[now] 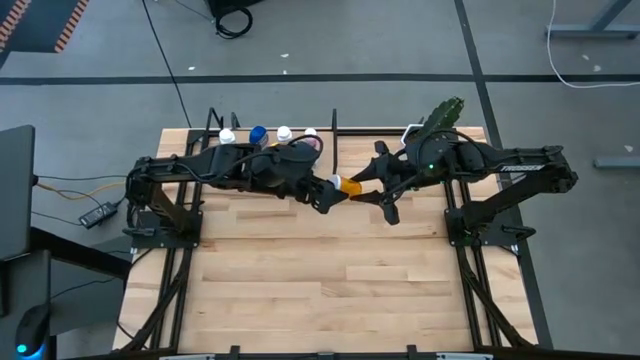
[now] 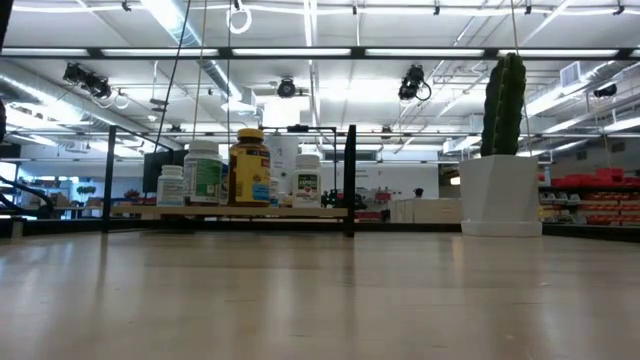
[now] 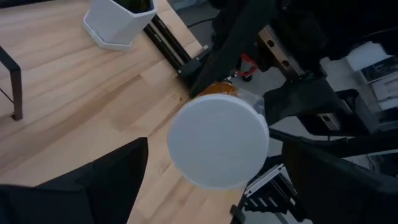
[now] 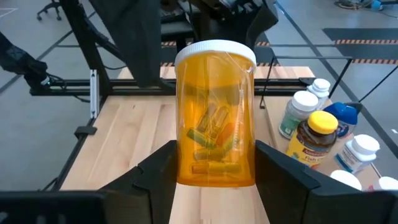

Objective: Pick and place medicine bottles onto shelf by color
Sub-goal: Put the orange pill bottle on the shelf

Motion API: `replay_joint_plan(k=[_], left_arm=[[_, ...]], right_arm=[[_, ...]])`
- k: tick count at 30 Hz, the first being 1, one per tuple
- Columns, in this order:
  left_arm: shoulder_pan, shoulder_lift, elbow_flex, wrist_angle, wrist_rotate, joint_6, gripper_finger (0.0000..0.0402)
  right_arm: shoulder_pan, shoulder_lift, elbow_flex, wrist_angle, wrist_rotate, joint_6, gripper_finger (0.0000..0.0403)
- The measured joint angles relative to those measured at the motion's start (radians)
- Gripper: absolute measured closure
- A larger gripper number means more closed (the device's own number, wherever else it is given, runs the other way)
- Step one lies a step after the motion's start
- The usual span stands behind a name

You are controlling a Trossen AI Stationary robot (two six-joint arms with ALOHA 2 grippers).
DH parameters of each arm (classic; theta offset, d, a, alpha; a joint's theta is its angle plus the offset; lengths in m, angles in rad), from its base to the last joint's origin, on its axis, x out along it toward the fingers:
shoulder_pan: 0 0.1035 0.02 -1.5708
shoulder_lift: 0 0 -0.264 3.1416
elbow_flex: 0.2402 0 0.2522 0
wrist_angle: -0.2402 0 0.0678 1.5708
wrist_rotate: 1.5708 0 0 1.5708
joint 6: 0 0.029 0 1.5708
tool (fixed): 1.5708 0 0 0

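My left gripper grips the pill bottle by its white cap [image 1: 335, 181] next, so the pill bottle's orange body [image 1: 352, 187] stays free to stand on the shelf.
A small orange pill bottle [image 1: 351, 186] with a white cap [image 3: 217, 149] hangs in the air between my two grippers, above the middle of the table. My right gripper [image 4: 216, 177] is shut on it. My left gripper [image 3: 214, 186] is open, and its fingers stand on either side of the cap with a gap on each side. The other medicine bottles [image 2: 238, 170] stand on the light-wood shelf [image 2: 230, 211] at the far left. They include a yellow-lidded amber one [image 4: 316, 138] and a blue one [image 4: 342, 115]. Neither gripper shows in the low view. My right gripper holds the orange bottle by the base end of its body [image 4: 186, 168], pinched between the two fingers [image 4: 155, 171]. It comes roughly level from the table's right. The bottle is lifted clear and sticks out past the fingertips, its cap end [image 4: 215, 51] toward the left gripper.
A white pot with a green cactus [image 2: 501, 160] stands near the far right edge, behind the right arm [image 1: 480, 160]. The shelf's black upright rods [image 2: 350, 180] rise at its corners. Bare plank tabletop [image 1: 320, 280] lies on the near side of both arms.
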Motion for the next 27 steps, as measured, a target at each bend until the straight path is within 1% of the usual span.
replay_joint_plan(k=[5,8,12,16,22,27], left_arm=[[0.0,0.0,0.0,0.0,-0.002,0.0,0.0028],[0.0,0.0,0.0,0.0,-0.005,0.0,0.0037],[0.0,0.0,0.0,0.0,-0.031,0.001,0.006],[0.0,0.0,0.0,0.001,-0.033,0.04,0.009],[0.0,0.0,0.0,0.001,-0.033,0.042,0.0131],[0.0,0.0,0.0,0.001,-0.033,0.043,0.0157]], right_arm=[[0.0,0.0,0.0,0.0,0.003,0.0,0.0206],[0.0,0.0,0.0,0.001,0.003,0.0,0.0206],[0.0,0.0,0.0,0.001,0.003,0.0,0.0206],[0.0,0.001,0.0,0.001,0.008,0.0,0.0206],[-0.001,0.001,0.0,0.001,0.019,0.0,0.0206],[-0.001,0.001,0.0,0.0,0.019,0.0,0.0205]])
